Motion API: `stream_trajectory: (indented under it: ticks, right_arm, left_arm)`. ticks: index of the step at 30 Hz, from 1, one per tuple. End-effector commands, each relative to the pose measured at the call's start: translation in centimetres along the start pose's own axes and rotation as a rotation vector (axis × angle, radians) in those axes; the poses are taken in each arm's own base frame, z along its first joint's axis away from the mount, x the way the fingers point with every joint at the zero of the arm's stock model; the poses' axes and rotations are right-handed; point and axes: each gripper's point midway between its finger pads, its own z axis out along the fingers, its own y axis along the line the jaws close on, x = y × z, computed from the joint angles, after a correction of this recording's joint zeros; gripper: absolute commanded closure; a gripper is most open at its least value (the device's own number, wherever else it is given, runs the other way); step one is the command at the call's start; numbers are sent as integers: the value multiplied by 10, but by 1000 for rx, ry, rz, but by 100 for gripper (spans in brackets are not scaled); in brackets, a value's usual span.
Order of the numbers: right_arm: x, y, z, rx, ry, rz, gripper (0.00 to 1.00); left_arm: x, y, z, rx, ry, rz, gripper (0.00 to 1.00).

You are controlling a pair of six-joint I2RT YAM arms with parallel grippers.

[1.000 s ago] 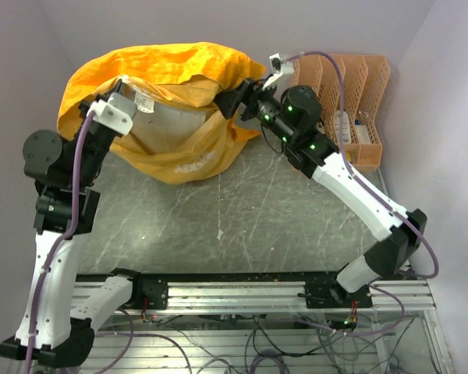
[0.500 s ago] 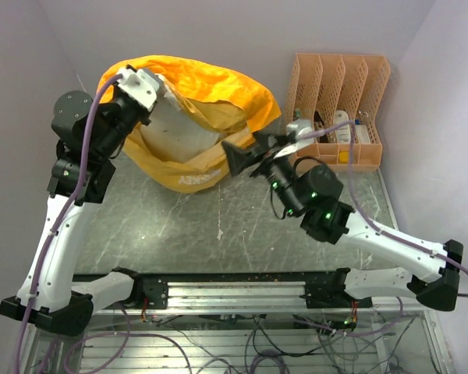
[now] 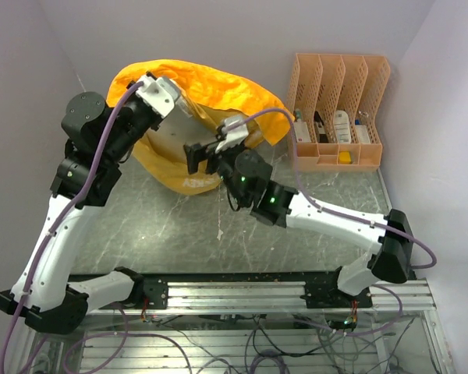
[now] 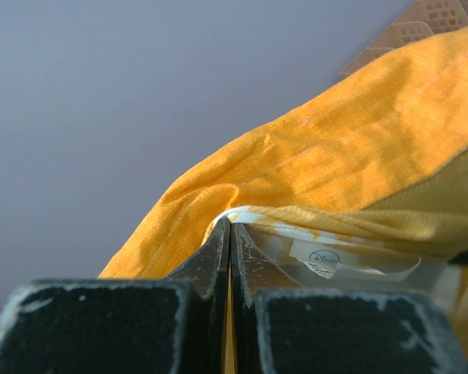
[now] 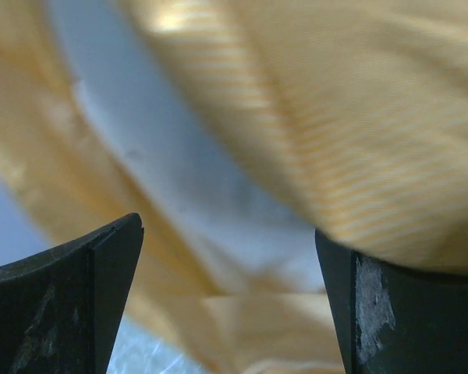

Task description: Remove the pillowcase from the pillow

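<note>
Next, my right gripper grips the yellow pillowcase by the fold at its opening (image 3: pixel 174 134) (image 5: pixel 246 234), so the pillowcase stays held while my left gripper lets go to take a new hold.
The orange-yellow pillowcase (image 3: pixel 226 86) is bunched at the back left of the table, its mouth facing the front. The off-white pillow (image 3: pixel 165 132) shows inside the mouth. My left gripper (image 3: pixel 179 105) is shut on the upper hem of the pillowcase (image 4: pixel 335 156) and holds it up; in the left wrist view its gripper (image 4: pixel 231 234) pinches orange cloth beside a white label (image 4: pixel 324 258). My right gripper (image 3: pixel 203 158) is open at the lower front edge of the mouth. In the right wrist view the gripper (image 5: pixel 230 249) frames blurred pillowcase cloth (image 5: pixel 366 117) and the pale pillow (image 5: pixel 156 148), holding nothing.
A peach plastic file organizer (image 3: pixel 339 101) with small items in its slots stands at the back right. Grey walls close in on the left, back and right. The marbled grey tabletop (image 3: pixel 218 226) lies in front of the pillowcase.
My right arm has swung left from the pillowcase's right side to the front of its mouth. My left arm has raised the hem and moved it right.
</note>
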Motion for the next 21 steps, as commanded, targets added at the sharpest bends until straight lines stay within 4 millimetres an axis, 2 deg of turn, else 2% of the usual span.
stream_trajectory:
  ticks: [1,3,6,8,11,14,16,17,20,21]
  right_arm:
    - [-5,-59,19,191,-37,114,5]
    - [-7,-75,21,217,-83,144,3]
    - [-8,-71,28,135,-131,159,1]
    - [-10,-56,37,37,-150,143,0]
    - [-21,-23,43,-148,-218,136,0]
    - [-31,-7,51,-212,-266,141,4]
    - [-41,-6,54,-215,-312,148,13]
    - [-47,-5,55,-216,-340,150,21]
    - [-63,1,59,-230,-390,142,54]
    - [-69,3,61,-238,-400,137,65]
  left_arm:
    - [-24,19,-21,-60,-39,60,93]
    - [-21,18,-25,-60,-29,76,93]
    - [-20,15,-32,-47,-24,82,93]
    - [-20,13,-36,-43,-25,77,93]
    - [-19,12,-41,-43,-21,66,93]
    - [-16,9,-45,-30,-4,54,93]
    - [-15,8,-47,-26,2,42,93]
    - [-17,8,-49,-28,1,36,93]
    - [-20,8,-56,-26,-2,21,93]
    - [-20,7,-58,-19,-3,20,87]
